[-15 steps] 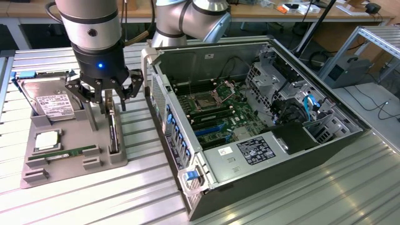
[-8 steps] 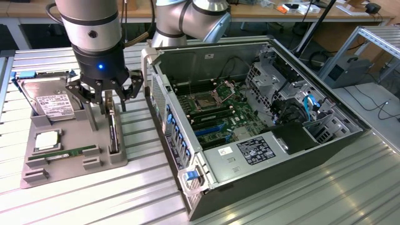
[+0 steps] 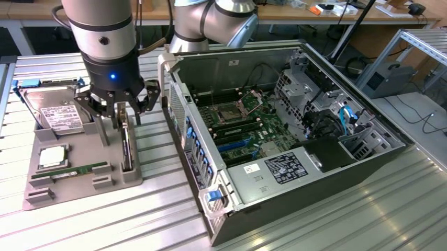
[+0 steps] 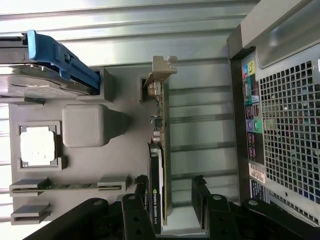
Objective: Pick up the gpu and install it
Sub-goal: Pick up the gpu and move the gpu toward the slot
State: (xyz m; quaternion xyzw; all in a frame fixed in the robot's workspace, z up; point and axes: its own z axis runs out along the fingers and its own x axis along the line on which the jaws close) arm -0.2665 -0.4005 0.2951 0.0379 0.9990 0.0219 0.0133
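I should lower my gripper before I close it. Its open fingers are above the GPU's top edge [image 3: 125,137], one toward each side of the card, and would miss if they closed now.
The gpu [image 3: 126,149] stands on its long edge in a slot of the grey parts holder [image 3: 84,146] at the exterior view's left. In the wrist view the gpu [image 4: 159,150] shows a black face, a circuit-board side and its silver bracket [image 4: 161,70] at the far end. My gripper [image 3: 120,112] hangs just above it, open. One of the black fingers [image 4: 141,189] is on each side of the card, with a gap between them and it. Midway between the tips, my gripper [image 4: 170,189] sits over the card's near end.
The holder also carries a silver hard drive [image 3: 59,112] with a blue clip [image 4: 60,57], a processor chip [image 3: 52,157] and a green memory stick [image 3: 77,171]. The open computer case [image 3: 279,130] lies just beyond the holder towards the exterior view's right, its rear panel [image 4: 285,110] close by.
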